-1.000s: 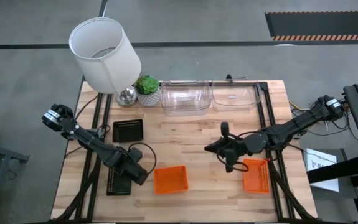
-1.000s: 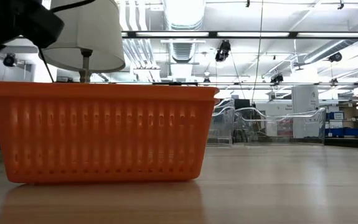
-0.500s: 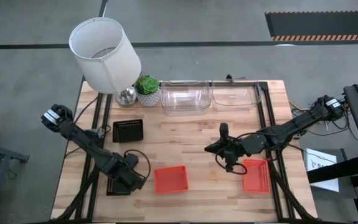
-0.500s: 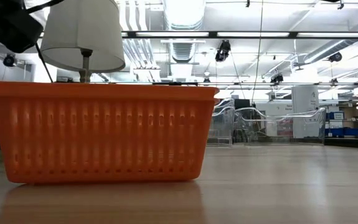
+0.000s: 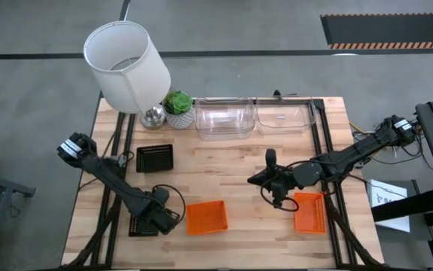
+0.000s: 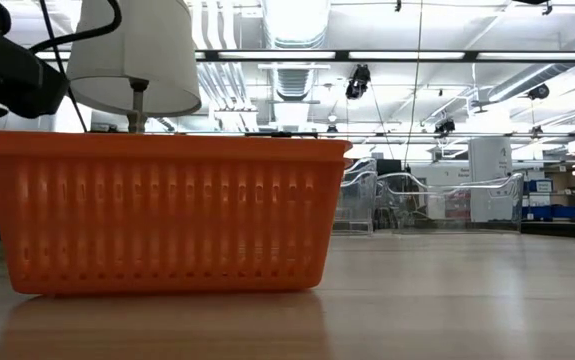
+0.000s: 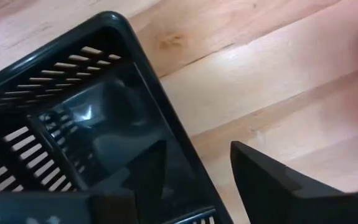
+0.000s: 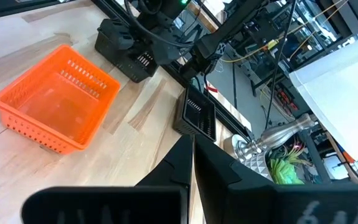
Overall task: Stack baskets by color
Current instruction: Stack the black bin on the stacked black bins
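I should next grab the black basket with my left gripper by its side's rim (image 7: pixel 190 152), so that I can then stack it with the other black basket.
A black basket (image 5: pixel 142 223) rests by its base on the table near the left front. My left gripper (image 7: pixel 197 149) points down over its right end, open. One finger (image 7: pixel 149 171) stands inside the basket and the other (image 7: pixel 259 180) outside, with the basket's wall (image 7: pixel 166 118) between them; I see no touch. An orange basket (image 5: pixel 205 217) sits just to its right, and a second orange basket (image 5: pixel 310 212) at the right front. Another black basket (image 5: pixel 155 157) lies farther back. Two clear baskets (image 5: pixel 224 118) (image 5: pixel 284 115) stand at the far edge. My right gripper (image 5: pixel 276 181) hovers shut at mid-table.
A white lampshade (image 5: pixel 126 66) on a metal foot and a small potted plant (image 5: pixel 178 108) stand at the far left corner. Bare wood lies between the two orange baskets and in the table's middle. In the low view the orange basket (image 6: pixel 162 210) fills the left foreground.
My left gripper has gone down and a little toward the table's near edge, onto the right end of the black basket at the left front. The baskets have stayed where they were.
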You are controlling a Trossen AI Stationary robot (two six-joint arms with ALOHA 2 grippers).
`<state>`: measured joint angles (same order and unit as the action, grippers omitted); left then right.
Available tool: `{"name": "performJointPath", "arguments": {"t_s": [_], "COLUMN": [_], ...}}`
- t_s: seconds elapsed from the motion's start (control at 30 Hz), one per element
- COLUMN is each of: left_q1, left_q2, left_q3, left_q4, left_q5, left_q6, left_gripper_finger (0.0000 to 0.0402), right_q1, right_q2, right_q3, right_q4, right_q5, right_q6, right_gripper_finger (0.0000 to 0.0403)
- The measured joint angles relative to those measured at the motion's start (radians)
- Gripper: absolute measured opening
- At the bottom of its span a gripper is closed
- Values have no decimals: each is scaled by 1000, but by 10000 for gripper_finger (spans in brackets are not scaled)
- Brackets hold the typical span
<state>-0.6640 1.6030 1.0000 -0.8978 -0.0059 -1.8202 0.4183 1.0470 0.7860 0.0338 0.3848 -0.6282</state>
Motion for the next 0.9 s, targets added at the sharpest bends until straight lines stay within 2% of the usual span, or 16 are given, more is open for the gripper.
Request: {"name": "performJointPath", "arguments": {"t_s": [0.13, 0.37, 0.53, 0.67, 0.77, 0.9], "left_q1": [0, 0, 1, 0, 0, 0], "left_q2": [5, 1, -5, -22, -32, -28], "left_q3": [0, 0, 26, 121, 222, 335], "left_q4": [0, 0, -41, -201, -318, -329], "left_q5": [0, 1, 38, 107, 105, 70], "left_q6": [0, -5, -3, 2, 138, 502], "left_gripper_finger": [119, 13, 3, 1, 0, 0], "right_q1": [0, 0, 0, 0, 0, 0], "right_q2": [0, 0, 0, 0, 0, 0], "right_q3": [0, 0, 0, 0, 0, 0], "right_q4": [0, 0, 0, -4, -13, -51], "right_q5": [0, 0, 0, 0, 0, 0], "right_q6": [0, 5, 6, 12, 12, 16], "right_gripper_finger": [9, 9, 9, 9, 9, 9]}}
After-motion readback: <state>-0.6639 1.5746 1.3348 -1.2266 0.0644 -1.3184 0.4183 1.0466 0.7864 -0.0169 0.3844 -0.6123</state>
